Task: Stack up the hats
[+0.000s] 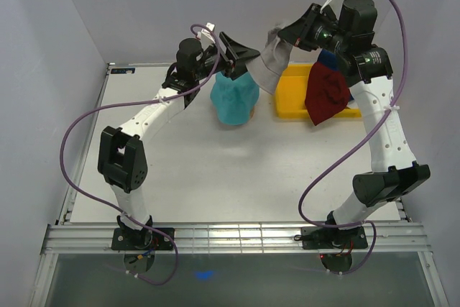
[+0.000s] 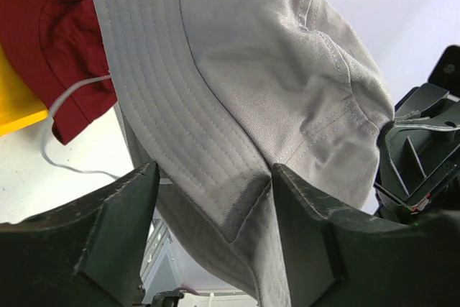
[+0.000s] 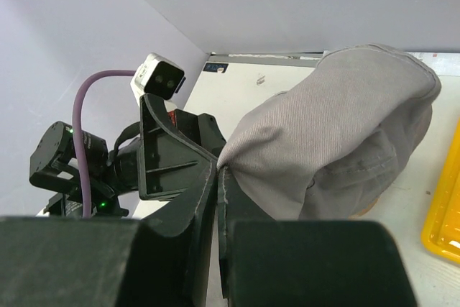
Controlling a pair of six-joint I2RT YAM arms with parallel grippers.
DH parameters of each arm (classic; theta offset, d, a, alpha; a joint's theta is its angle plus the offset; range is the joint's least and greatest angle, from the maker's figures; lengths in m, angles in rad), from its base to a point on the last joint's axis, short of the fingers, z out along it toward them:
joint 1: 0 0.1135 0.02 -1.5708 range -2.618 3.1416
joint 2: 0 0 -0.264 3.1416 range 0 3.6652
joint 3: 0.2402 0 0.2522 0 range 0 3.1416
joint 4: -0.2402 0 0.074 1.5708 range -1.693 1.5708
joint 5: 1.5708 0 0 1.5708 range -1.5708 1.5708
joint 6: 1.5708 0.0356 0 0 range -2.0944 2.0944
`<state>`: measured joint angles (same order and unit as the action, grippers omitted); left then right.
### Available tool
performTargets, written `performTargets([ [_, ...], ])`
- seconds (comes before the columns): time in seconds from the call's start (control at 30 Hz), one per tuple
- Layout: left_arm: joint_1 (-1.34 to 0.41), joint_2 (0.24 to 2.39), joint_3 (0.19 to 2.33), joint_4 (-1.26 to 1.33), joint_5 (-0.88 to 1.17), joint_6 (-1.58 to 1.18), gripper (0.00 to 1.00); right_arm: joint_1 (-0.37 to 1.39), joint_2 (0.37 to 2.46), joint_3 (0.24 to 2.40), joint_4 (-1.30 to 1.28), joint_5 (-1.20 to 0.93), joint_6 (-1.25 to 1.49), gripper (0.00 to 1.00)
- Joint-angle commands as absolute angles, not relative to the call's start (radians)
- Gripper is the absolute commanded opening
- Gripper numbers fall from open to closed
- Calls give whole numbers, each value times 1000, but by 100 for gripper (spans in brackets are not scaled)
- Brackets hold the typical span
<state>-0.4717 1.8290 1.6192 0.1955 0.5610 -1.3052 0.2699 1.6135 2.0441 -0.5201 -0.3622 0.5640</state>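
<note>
The grey hat's rim hangs between my open left fingers, and one finger touches the fabric. My left gripper should close now. Closing now would hold the hat's rim.
My right gripper (image 1: 289,34) is shut on a pinch of the grey hat (image 1: 272,59) and holds it in the air to the right of the teal hat (image 1: 234,98). In the right wrist view the jaws (image 3: 223,170) meet tightly on the grey hat (image 3: 338,134). My left gripper (image 1: 241,54) is open beside it. In the left wrist view the grey hat (image 2: 237,70) has its brim hanging between the left fingers (image 2: 108,235); the right-hand finger touches the fabric. A dark red hat (image 1: 327,95) drapes over the tray's edge, with a navy blue hat (image 1: 328,59) behind it.
The yellow tray (image 1: 296,91) stands at the back right, close to the teal hat. A pale cord (image 2: 68,159) hangs in a loop from the grey hat. Walls close in the back and both sides.
</note>
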Motion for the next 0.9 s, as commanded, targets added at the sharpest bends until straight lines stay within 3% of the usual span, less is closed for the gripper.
performTargets([
  [0.0, -479, 1835, 1674, 222, 560, -1316, 72, 273, 1578, 2028, -468, -376, 537, 8],
  [0.23, -480, 1851, 1697, 222, 555, -1319, 59, 273, 1571, 1996, -472, -371, 517, 8],
  [0.5, -482, 1847, 1698, 221, 552, -1322, 52, 273, 1571, 1979, -477, -365, 500, 8],
  [0.6, -482, 1832, 1674, 221, 548, -1322, 45, 275, 1583, 1994, -483, -364, 495, 8],
  [0.73, -482, 1835, 1664, 221, 548, -1321, 31, 273, 1615, 2028, -497, -367, 486, 8],
  [0.83, -482, 1854, 1698, 218, 560, -1293, 13, 268, 1650, 2071, -523, -376, 468, 8],
  [0.87, -480, 1861, 1718, 203, 558, -1270, 1, 265, 1658, 2088, -525, -380, 465, 8],
])
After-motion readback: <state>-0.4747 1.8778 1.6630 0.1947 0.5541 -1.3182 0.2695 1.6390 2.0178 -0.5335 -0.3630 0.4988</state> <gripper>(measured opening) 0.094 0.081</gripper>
